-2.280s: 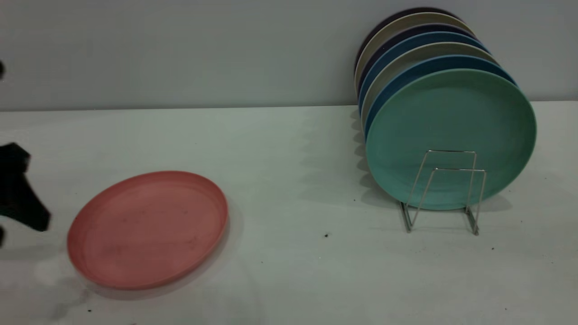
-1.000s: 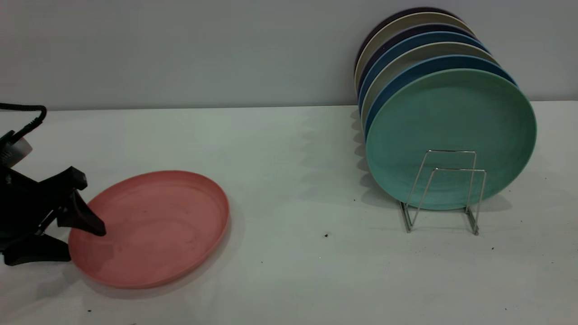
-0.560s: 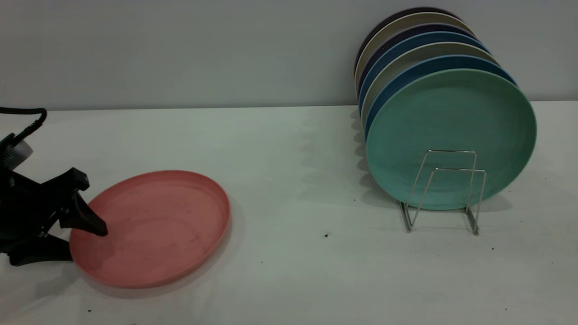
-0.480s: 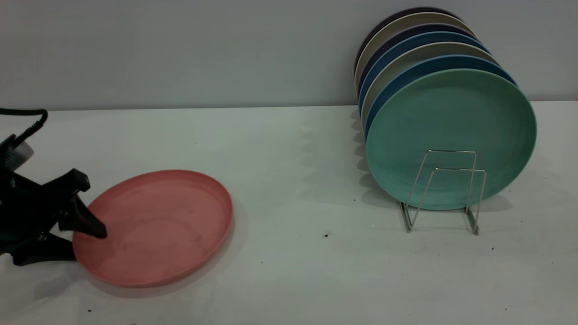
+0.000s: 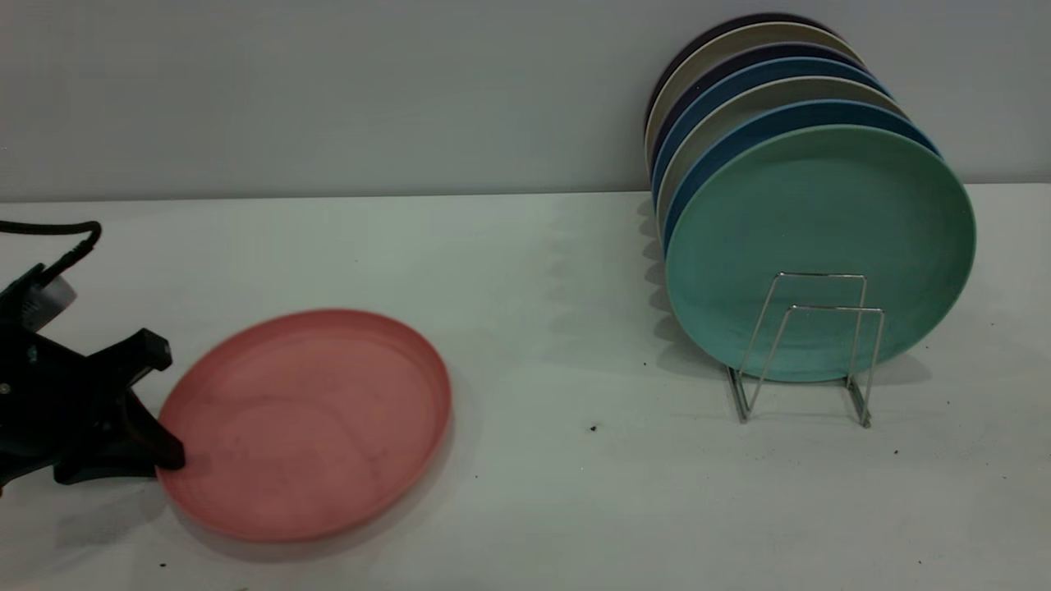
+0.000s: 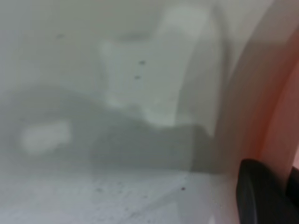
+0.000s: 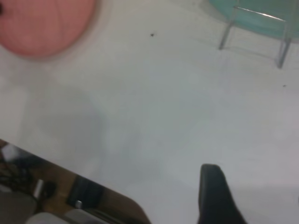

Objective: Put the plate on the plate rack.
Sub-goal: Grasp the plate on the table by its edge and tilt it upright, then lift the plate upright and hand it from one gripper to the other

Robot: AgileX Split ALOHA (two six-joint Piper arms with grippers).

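Observation:
Next, my right gripper grabs the salmon-pink plate by its rim (image 5: 448, 394) to set the plate upright in the plate rack (image 5: 809, 345).
The salmon-pink plate (image 5: 308, 423) lies on the white table at the left; it also shows in the right wrist view (image 7: 44, 23). My left gripper (image 5: 167, 456) is low on the table at the plate's left rim and is shut on that rim. The left wrist view shows the pink rim (image 6: 280, 116) running between its dark fingers (image 6: 261, 191). The silver wire plate rack (image 5: 809, 345) stands at the right, far from the plate, with its two front loops bare; it shows too in the right wrist view (image 7: 257, 30). My right gripper (image 7: 219, 196) hovers over the table's near side, outside the exterior view.
A teal-green plate (image 5: 821, 230) stands upright in the rack with several blue, beige and dark plates (image 5: 739, 74) behind it, leaning toward the grey wall. The table's near edge (image 7: 117, 196) shows in the right wrist view, with clutter below it.
My left gripper came in from the left, straddled the plate's left rim and closed on it. The plate slid a little to the right.

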